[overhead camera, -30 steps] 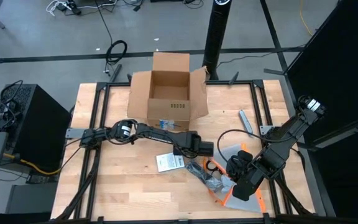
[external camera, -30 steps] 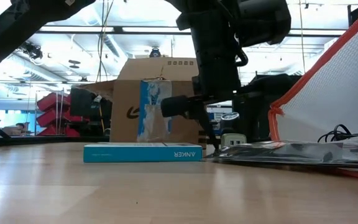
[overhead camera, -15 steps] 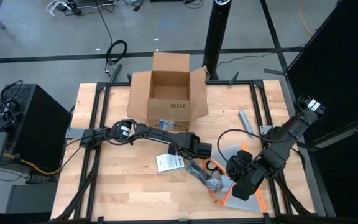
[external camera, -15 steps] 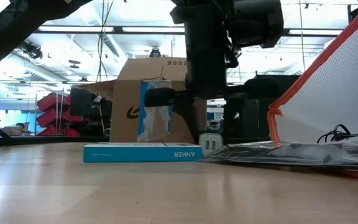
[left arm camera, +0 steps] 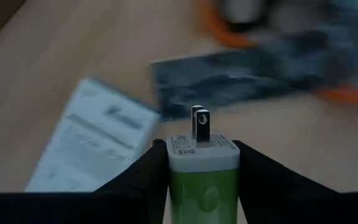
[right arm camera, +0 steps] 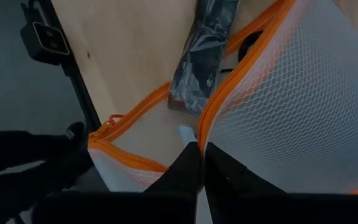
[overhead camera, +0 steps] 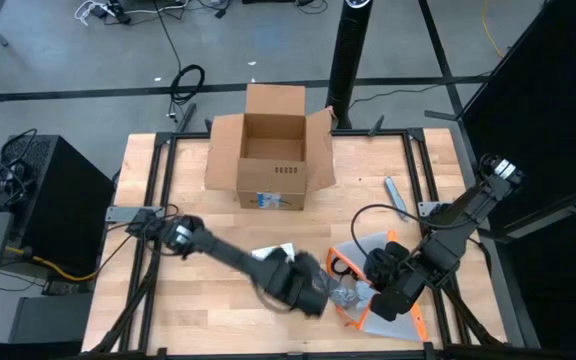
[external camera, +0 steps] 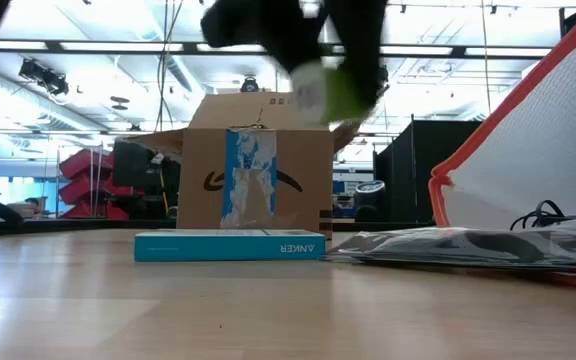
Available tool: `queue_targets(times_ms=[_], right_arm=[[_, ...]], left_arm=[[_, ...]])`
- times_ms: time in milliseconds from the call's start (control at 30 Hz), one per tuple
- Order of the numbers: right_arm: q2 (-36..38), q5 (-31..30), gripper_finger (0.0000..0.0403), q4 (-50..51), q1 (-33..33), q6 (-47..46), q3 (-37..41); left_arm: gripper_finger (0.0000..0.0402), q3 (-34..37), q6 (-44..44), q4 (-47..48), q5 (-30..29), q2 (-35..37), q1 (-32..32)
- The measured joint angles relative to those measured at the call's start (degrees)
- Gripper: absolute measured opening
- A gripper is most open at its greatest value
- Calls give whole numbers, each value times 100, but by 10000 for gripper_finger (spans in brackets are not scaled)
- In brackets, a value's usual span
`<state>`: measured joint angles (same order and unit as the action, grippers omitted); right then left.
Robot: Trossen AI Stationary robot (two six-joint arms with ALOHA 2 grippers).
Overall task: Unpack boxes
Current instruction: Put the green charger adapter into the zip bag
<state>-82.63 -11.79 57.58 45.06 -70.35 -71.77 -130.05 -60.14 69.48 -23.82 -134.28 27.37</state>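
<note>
I need to move the charger about 11 cm across, into the pouch, with my left gripper before I open it, because the charger's white pronged end (left arm camera: 202,149) is short of the pouch's orange edge (left arm camera: 347,94).
The brown cardboard box (overhead camera: 269,152) stands open at the table's far middle, flaps spread; it also shows in the low view (external camera: 254,180). My left gripper (overhead camera: 304,286) hangs above the table's near middle, shut on a green-and-white plug charger (left arm camera: 204,174), which is blurred in the low view (external camera: 326,88). My right gripper (overhead camera: 372,298) is at the near right, shut on a white mesh pouch with an orange edge (overhead camera: 393,305). A flat teal-and-white Anker box (external camera: 229,245) lies on the table. My left gripper pinches the charger's green body (left arm camera: 204,186) between its two fingers (left arm camera: 146,182), one on each side. The white end with the two prongs (left arm camera: 200,123) sticks out ahead of the fingertips. The charger is lifted clear of the table. My right gripper pinches the pouch's orange zipper edge (right arm camera: 206,138) between its two shut fingers (right arm camera: 188,163). That edge is held up and the mesh rises steeply in the low view (external camera: 528,130). The pouch's lower part lies on the table.
A dark plastic bag with a black cable (overhead camera: 340,290) lies between the grippers, partly at the pouch's mouth (right arm camera: 204,46). A small grey bar (overhead camera: 395,195) lies at the right. A black computer tower (overhead camera: 53,200) stands off the table's left. The near left wood is bare.
My left gripper has lifted the charger off the table beside the Anker box. It has swung with it toward the table's near edge, moving fast enough to blur. My right gripper and the pouch have kept still.
</note>
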Motion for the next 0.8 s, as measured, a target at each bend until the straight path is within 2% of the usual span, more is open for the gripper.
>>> queue_targets(times_ms=[100, 267, 367, 467, 800], right_arm=[[0, 31, 0, -104, 0, -56, 0], [0, 325, 0, -320, 0, -166, 0], [0, 426, 0, -332, 0, -273, 0], [0, 431, 0, -332, 1, -292, 0], [0, 419, 0, -424, -137, -193, 0]], left_arm=[[136, 266, 530, -1156, -245, -6, 196], [136, 679, 1226, -2756, -763, -17, 75], [136, 1019, 1879, -3718, -622, -17, -68], [140, 1487, 2175, -4889, -511, -17, -132], [212, 2140, 2906, -6712, 92, -20, -624]])
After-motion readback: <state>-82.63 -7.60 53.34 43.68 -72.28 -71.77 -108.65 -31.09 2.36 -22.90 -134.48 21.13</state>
